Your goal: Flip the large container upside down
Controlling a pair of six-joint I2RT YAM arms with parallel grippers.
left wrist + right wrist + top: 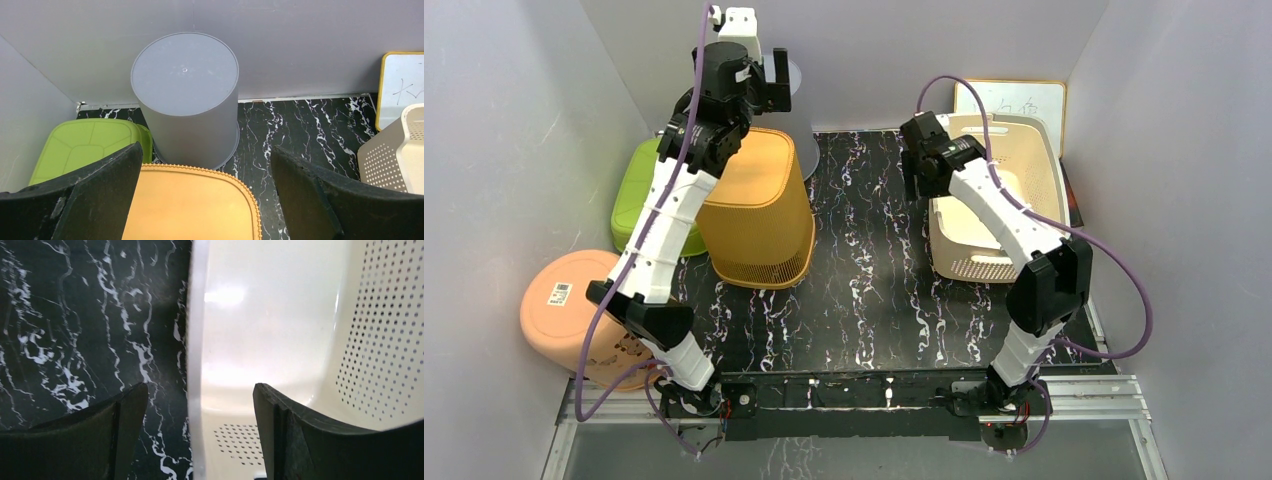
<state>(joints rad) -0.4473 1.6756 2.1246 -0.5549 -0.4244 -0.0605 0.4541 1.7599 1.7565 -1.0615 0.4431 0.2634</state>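
Note:
The basket's rim (933,220) (196,365) between the right gripper's fingers looks lower than the fingers, so the right gripper needs to go down first and then close on the basket's rim.
The large beige perforated basket (1036,160) stands open side up at the right of the black marble table; it also shows in the left wrist view (395,155). My right gripper (916,178) is open and straddles the basket's left rim (196,365), one finger outside over the table and one finger (300,435) inside; I cannot tell whether either touches it. An orange basket (759,205) stands upside down at the left. My left gripper (769,82) is open and empty above the far edge of its flat base (190,205).
A grey round bin (187,100) stands upside down against the back wall. A green container (639,190) and a peach round basket (574,300) lie along the table's left edge. A whiteboard (1024,100) leans behind the beige basket. Grey walls close in on three sides.

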